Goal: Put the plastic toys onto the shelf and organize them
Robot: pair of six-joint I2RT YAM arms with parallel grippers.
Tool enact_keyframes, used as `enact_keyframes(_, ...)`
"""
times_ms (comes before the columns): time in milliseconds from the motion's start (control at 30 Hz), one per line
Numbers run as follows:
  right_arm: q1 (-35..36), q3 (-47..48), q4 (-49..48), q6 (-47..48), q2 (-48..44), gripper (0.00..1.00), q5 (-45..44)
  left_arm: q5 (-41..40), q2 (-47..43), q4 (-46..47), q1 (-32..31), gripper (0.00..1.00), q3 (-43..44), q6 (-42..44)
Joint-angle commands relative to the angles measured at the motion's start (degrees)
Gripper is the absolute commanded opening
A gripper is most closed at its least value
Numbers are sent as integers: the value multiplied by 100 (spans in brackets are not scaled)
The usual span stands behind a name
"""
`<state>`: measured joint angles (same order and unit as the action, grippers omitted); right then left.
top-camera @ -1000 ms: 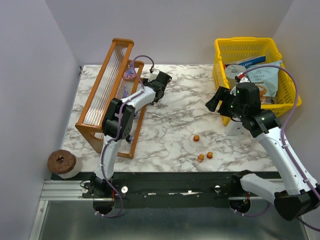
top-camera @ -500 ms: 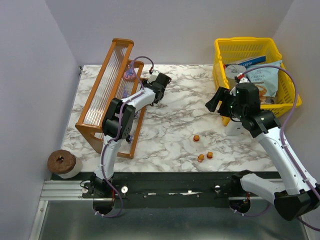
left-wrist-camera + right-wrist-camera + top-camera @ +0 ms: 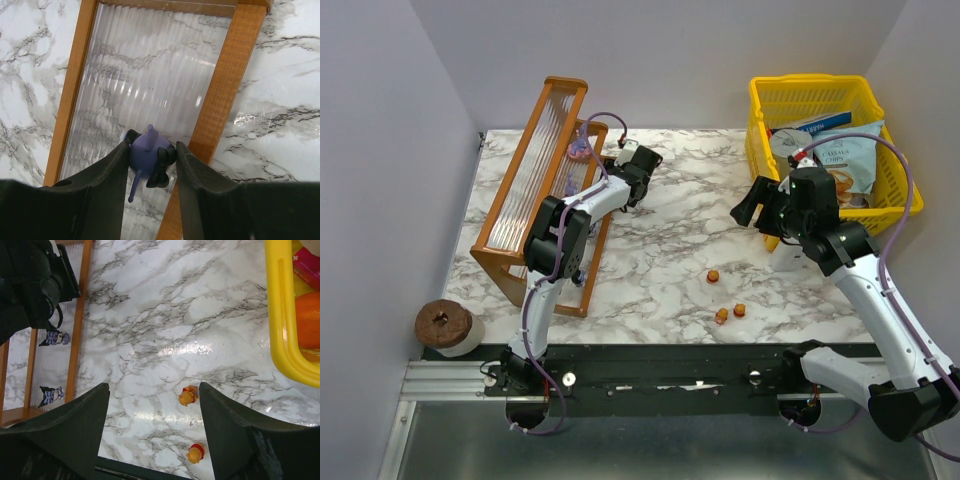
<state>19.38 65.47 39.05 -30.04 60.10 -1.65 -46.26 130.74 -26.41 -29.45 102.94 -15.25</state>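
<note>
The purple toy is just above the ribbed level inside the wooden bar point(image 3: 225, 85) and would come to rest there, so my left gripper should open now.
The shelf point(image 3: 525, 150) is a stepped orange-brown wooden rack with clear ribbed tiers, at the table's left. My left gripper point(image 3: 585, 152) is over its lowest tier, shut on a purple toy with a black bow point(image 3: 145, 154). It holds the toy just above the ribbed tier point(image 3: 145, 75), beside the wooden rail point(image 3: 225, 85). Two purple-and-black toys point(image 3: 55, 337) point(image 3: 49, 394) stand on that tier. Three orange toys lie on the marble point(image 3: 713, 275) point(image 3: 739, 310) point(image 3: 721, 316). My right gripper point(image 3: 153, 387) is open and empty, high above the orange toys point(image 3: 187, 397) point(image 3: 194, 454).
A yellow mesh basket point(image 3: 760, 110) with snack packets point(image 3: 845, 155) stands at the back right, and its rim shows in the right wrist view point(image 3: 282, 315). A white object point(image 3: 788, 255) sits under the right arm. A brown roll point(image 3: 442, 325) lies off the table's front left corner.
Almost nothing. My left gripper with the purple toy has sunk very slightly toward the tier. The right arm has barely shifted.
</note>
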Motion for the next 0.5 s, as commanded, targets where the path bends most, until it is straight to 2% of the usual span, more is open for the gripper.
enact_keyframes(0, -30, -96, -64, -54, -86, 80, -46, -32, -189, 40, 54, 48, -72, -102)
enact_keyframes(333, -30, -114, -55, -46, -77, 80, -63, 82, -321, 101, 27, 49, -107, -163)
enact_keyframes(467, -30, -114, -46, -54, -68, 80, -63, 82, -356, 136, 1, 52, -116, -145)
